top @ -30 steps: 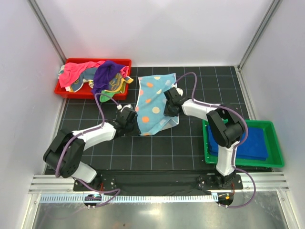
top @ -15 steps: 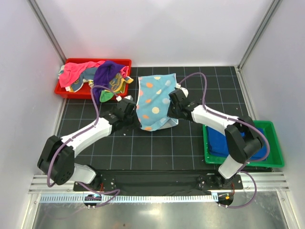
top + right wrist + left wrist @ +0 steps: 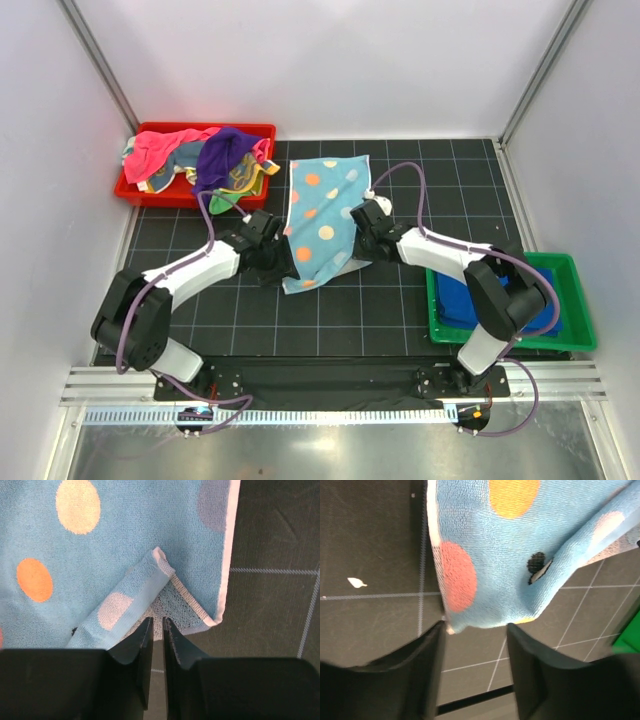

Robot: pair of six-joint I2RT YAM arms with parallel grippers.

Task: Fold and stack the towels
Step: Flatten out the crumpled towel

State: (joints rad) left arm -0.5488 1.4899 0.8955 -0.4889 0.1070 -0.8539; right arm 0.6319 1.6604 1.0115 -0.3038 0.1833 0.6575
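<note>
I need to grab the light blue towel with my right gripper next, by the tip of its folded-over corner flap (image 3: 355,248) (image 3: 162,564). This should open the towel flat so it can be folded.
A light blue towel with coloured polka dots (image 3: 318,205) lies spread on the black mat, its near right corner folded over in a flap (image 3: 131,605). My left gripper (image 3: 281,265) is open at the towel's near left corner (image 3: 465,622), which sits just beyond the gap with nothing between the fingers (image 3: 475,630). My right gripper (image 3: 362,243) stands at the near right edge. Its jaws (image 3: 157,622) are barely open, with no cloth in the narrow gap. A folded royal blue towel (image 3: 530,300) rests in the green tray.
A red tray (image 3: 170,198) at the back left holds a heap of pink (image 3: 165,145), purple (image 3: 222,155) and other towels. The green tray (image 3: 505,340) stands at the right, beside the right arm. White walls close in three sides.
Both grippers held the towel's near corners, carried them and have now let go. The towel lies longer toward the near side, and both arms sit lower at its near edge.
</note>
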